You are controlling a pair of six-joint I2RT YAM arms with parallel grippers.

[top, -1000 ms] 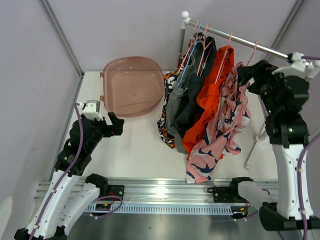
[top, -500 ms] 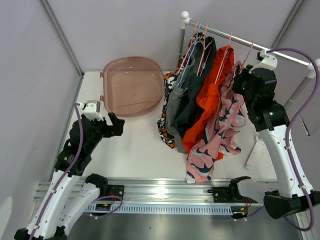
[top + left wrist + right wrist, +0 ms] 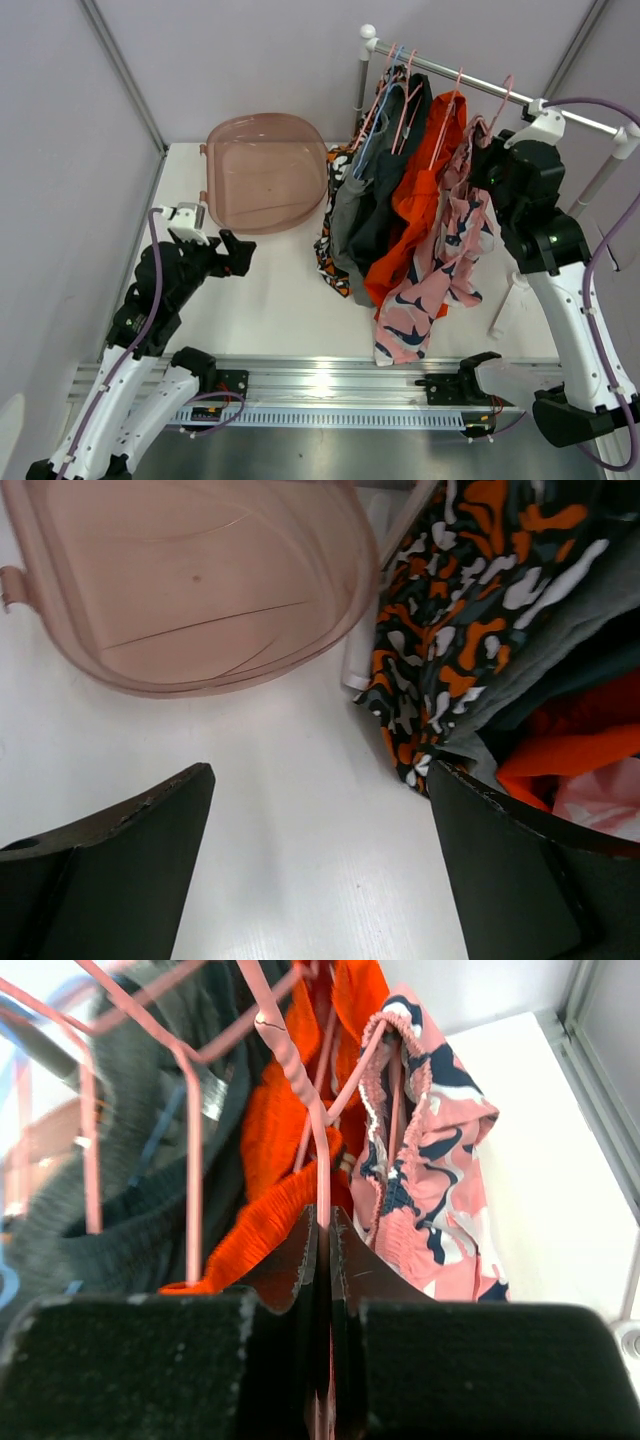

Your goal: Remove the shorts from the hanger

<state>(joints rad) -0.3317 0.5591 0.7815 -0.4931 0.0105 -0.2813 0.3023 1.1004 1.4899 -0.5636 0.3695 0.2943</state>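
The robot's left gripper should take the pink shorts off the hanger, so it next needs to grab them by the loose hem (image 3: 598, 808), away from the hanger.
Several shorts hang on pink hangers and one blue one from a silver metal rail (image 3: 560, 108): pink with navy print (image 3: 440, 270), orange (image 3: 415, 215), dark charcoal (image 3: 395, 150), grey (image 3: 350, 215) and blotch-patterned (image 3: 330, 255). My right gripper (image 3: 487, 165) is up at the rail, shut on the thin wire of the pink hanger (image 3: 290, 1060) that carries the pink shorts (image 3: 440, 1190); the wire runs between its closed jaws (image 3: 323, 1215). Its hook (image 3: 507, 85) shows just above the rail. My left gripper (image 3: 240, 255) hovers open over the table, left of the patterned shorts (image 3: 450, 630), nothing between its fingers (image 3: 320, 770).
A translucent pink basin (image 3: 265, 170) sits at the back left of the white table (image 3: 280, 300). The rack's upright post (image 3: 365, 70) stands beside it, another leg (image 3: 505, 300) at the right. Grey walls enclose the cell.
My right arm swung in from the right to the rail and shut on the pink hanger, which now sits slightly higher. My left gripper edged a little toward the garments.
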